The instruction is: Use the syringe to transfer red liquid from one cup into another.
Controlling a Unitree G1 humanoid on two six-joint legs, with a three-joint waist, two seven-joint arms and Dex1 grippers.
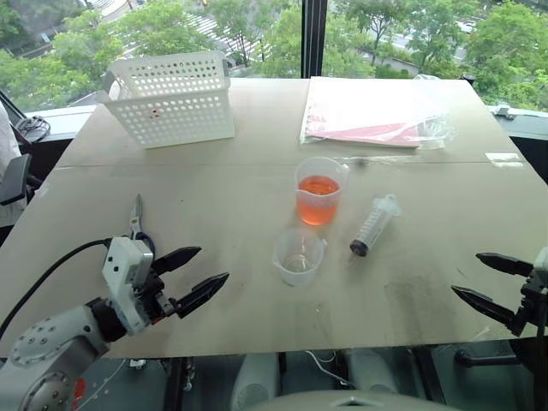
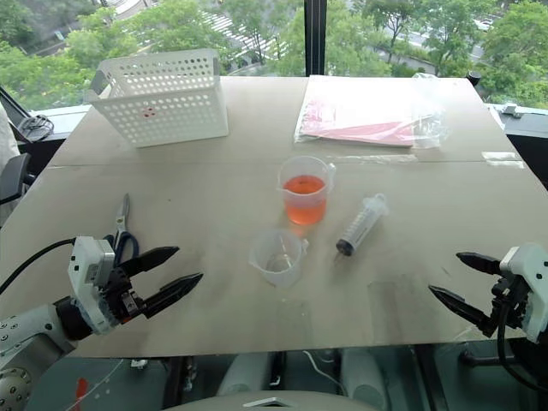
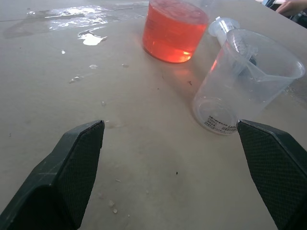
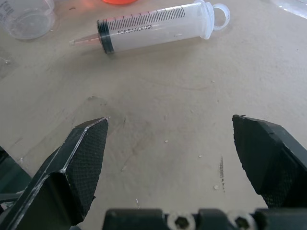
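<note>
I should next grab the syringe by its body (image 4: pixel 156 29) with my right gripper to transfer red liquid, because the syringe's ends have a thin nozzle (image 4: pixel 86 41) and a plunger ring.
The taller clear cup (image 1: pixel 320 190) stands mid-table, about half full of red liquid (image 1: pixel 318 202). Just in front of it, slightly to the left, sits the shorter clear spouted cup (image 1: pixel 299 256), which looks empty. The syringe (image 1: pixel 374 225) lies flat to the right of both cups, black plunger tip toward me; it shows again as the syringe (image 4: pixel 156 28) in the right wrist view. My left gripper (image 1: pixel 195 272) hovers open over the near left of the table, pointing at the cups. My right gripper (image 1: pixel 488 281) is open at the near right edge, empty.
A white perforated basket (image 1: pixel 171 97) stands at the back left. A clear bag with pink sheets (image 1: pixel 372 115) lies at the back right. Scissors (image 1: pixel 137 218) lie on the left, just beyond my left gripper. Wet patches (image 3: pixel 86 36) mark the tabletop.
</note>
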